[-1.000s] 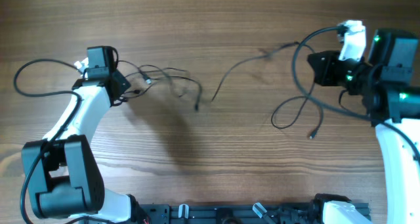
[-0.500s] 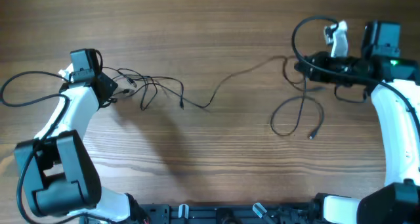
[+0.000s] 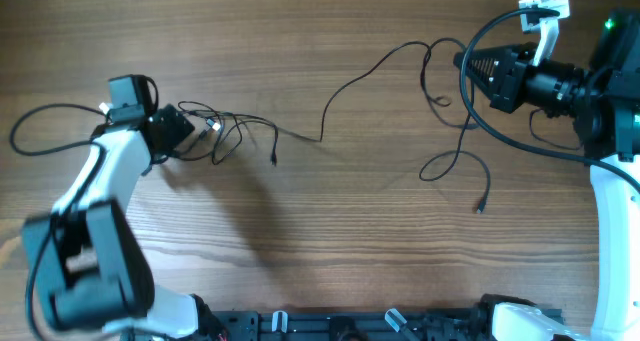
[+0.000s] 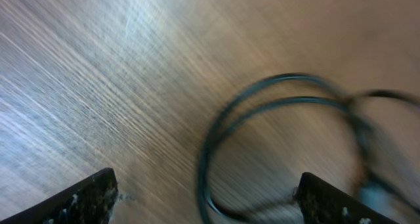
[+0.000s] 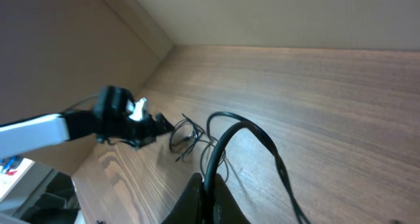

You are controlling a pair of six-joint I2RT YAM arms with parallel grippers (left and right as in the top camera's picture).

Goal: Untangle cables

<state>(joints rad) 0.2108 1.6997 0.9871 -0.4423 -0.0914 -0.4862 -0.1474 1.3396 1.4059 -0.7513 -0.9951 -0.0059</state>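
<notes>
The long piece of cable [image 3: 350, 86] is between the tangle and my right gripper. My left gripper should grab it next and pull it away from the right gripper's cable to untangle them.
Thin black cables lie across the wooden table. A tangle of loops [image 3: 235, 131] sits just right of my left gripper [image 3: 178, 131]. One long strand [image 3: 350, 86] runs from the tangle up toward my right gripper [image 3: 470, 66]. Further loops [image 3: 455, 166] end in a small plug [image 3: 480, 209]. In the left wrist view my left gripper [image 4: 207, 198] is open, fingers [image 4: 92, 194] far apart, with a blurred cable loop [image 4: 205, 158] on the table between them. My right gripper [image 5: 210, 181] is shut on a black cable [image 5: 215, 159] that arches up from its jaws.
A thick arm wire [image 3: 40, 121] loops out left of the left arm. Another thick wire [image 3: 495, 26] curves round the right wrist. A black rail [image 3: 380, 326] runs along the near table edge. The right wrist view shows the left arm [image 5: 39, 132] far off.
My left gripper has opened and let go of the tangle. The right gripper has moved up and away with its cable, drawing the long strand toward the upper right.
</notes>
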